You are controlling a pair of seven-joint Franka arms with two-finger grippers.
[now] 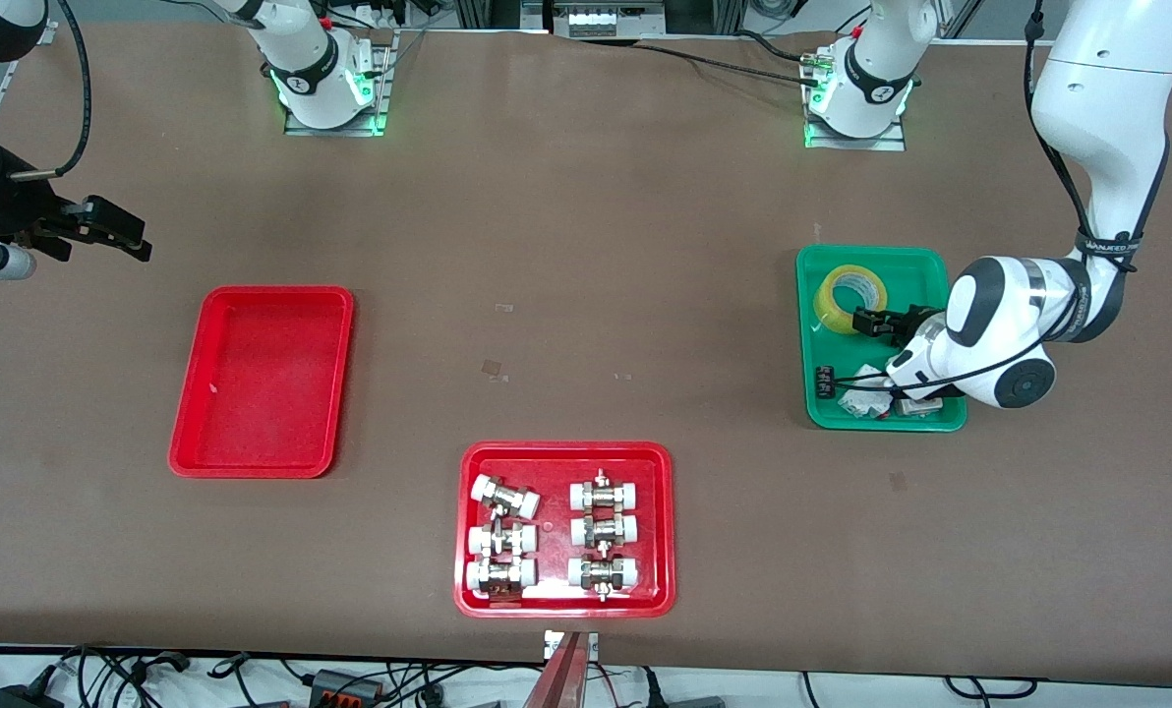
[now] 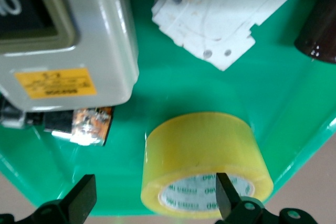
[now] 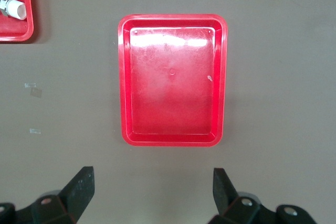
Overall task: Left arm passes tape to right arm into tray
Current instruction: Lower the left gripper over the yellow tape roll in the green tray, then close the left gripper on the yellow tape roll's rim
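Observation:
My left gripper grabs the tape by its side [image 2: 152,188] beside the hole next. This leaves the rest of the yellow tape roll's ring [image 2: 210,129] free for my right gripper.
The yellow tape roll [image 1: 849,297] sits in the green tray [image 1: 881,258] at the left arm's end of the table. My left gripper [image 1: 873,322] is low in that tray, right at the roll. In the left wrist view the tape [image 2: 205,150] turns its hole toward the left gripper [image 2: 155,198], which is open. One of the fingertips [image 2: 224,192] is in line with the hole and the other is outside the roll. The plain red tray [image 1: 185,393] is empty. My right gripper [image 1: 119,234] is open and empty over bare table beside that tray [image 3: 122,77].
The green tray also holds a grey box [image 2: 79,40], a white bracket [image 2: 220,14] and a dark cylinder [image 2: 320,35]. A red tray [image 1: 665,531] of white-capped metal fittings lies nearest the front camera, at mid-table.

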